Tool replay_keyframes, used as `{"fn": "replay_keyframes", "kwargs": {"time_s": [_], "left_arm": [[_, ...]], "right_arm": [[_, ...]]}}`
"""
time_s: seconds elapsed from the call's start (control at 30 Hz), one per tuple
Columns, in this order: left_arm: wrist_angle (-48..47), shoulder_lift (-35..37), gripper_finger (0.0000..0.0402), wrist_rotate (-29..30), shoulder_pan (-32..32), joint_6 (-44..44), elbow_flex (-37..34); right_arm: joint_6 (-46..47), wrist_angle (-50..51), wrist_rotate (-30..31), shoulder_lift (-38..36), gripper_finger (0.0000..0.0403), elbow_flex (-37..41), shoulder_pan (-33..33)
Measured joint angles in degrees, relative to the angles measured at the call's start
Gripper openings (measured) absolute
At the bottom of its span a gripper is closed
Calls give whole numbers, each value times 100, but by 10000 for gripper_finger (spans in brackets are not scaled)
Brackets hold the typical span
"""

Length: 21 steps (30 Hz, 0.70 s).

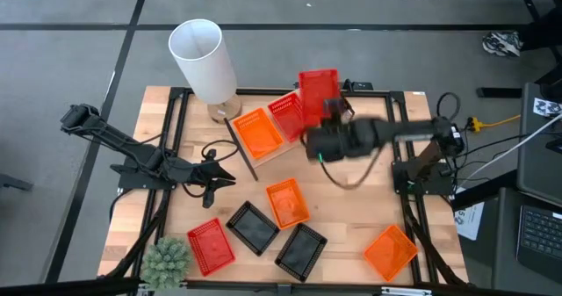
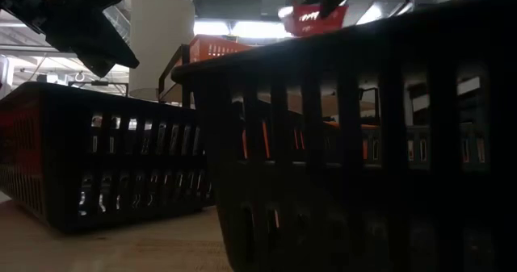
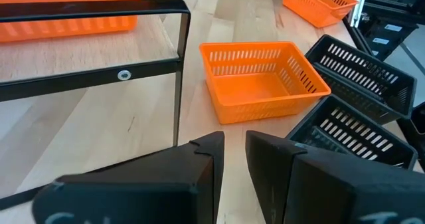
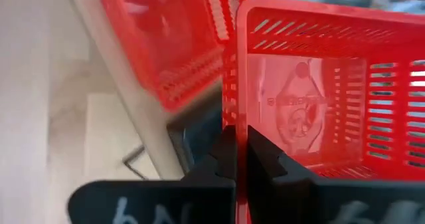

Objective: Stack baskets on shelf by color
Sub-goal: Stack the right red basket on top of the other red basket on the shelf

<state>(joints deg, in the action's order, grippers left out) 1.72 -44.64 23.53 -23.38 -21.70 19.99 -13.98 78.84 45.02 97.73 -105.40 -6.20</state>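
The held red basket (image 1: 316, 85) (image 4: 305, 98) hangs high, off the red basket on the shelf. It needs to go about 5 cm down and about 5 cm across, onto that basket, before my right gripper releases it.
My right gripper (image 4: 242, 154) is shut on a red basket (image 1: 318, 87), held in the air over the shelf's right end. On the shelf stand an orange basket (image 1: 259, 131) and a red basket (image 1: 285, 113), side by side. On the table lie an orange basket (image 3: 262, 78), two black baskets (image 1: 253, 227) (image 1: 301, 248), a red basket (image 1: 211, 245) and another orange basket (image 1: 390, 250). My left gripper (image 3: 234, 159) waits left of the shelf, low over the table, open by a narrow gap with nothing in it. My right gripper pinches one side wall of the red basket at its rim (image 4: 240, 114), one finger inside the basket and one outside. The fingers slant downward at it from the table's near right side. The basket is lifted clear of the shelf and table, tilted.
A tall white cylinder (image 1: 204, 61) stands at the far left corner beside the shelf. A green spiky plant (image 1: 167, 259) sits at the near left corner. A black cable (image 1: 215, 151) lies near my left gripper. Bare wood shows between the shelf and the near baskets.
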Motion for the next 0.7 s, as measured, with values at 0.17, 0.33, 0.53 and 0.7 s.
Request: {"fn": "replay_keyframes", "kwargs": {"time_s": [0.17, 0.33, 0.53, 0.7], "left_arm": [[0, 0, 57, 0, 0, 135, 0], [-1, 0, 57, 0, -2, 133, -1], [-2, 0, 57, 0, -2, 135, 0], [-3, 0, 57, 0, -2, 135, 0]], "right_arm": [[-1919, -772, -2580, -9, 1, -208, 1068], [-2378, -831, -3979, 17, 1, -205, 1691], [-2537, -887, -4395, 37, 1, -201, 1814], [-2552, -872, -4705, 46, 1, -201, 1815]]}}
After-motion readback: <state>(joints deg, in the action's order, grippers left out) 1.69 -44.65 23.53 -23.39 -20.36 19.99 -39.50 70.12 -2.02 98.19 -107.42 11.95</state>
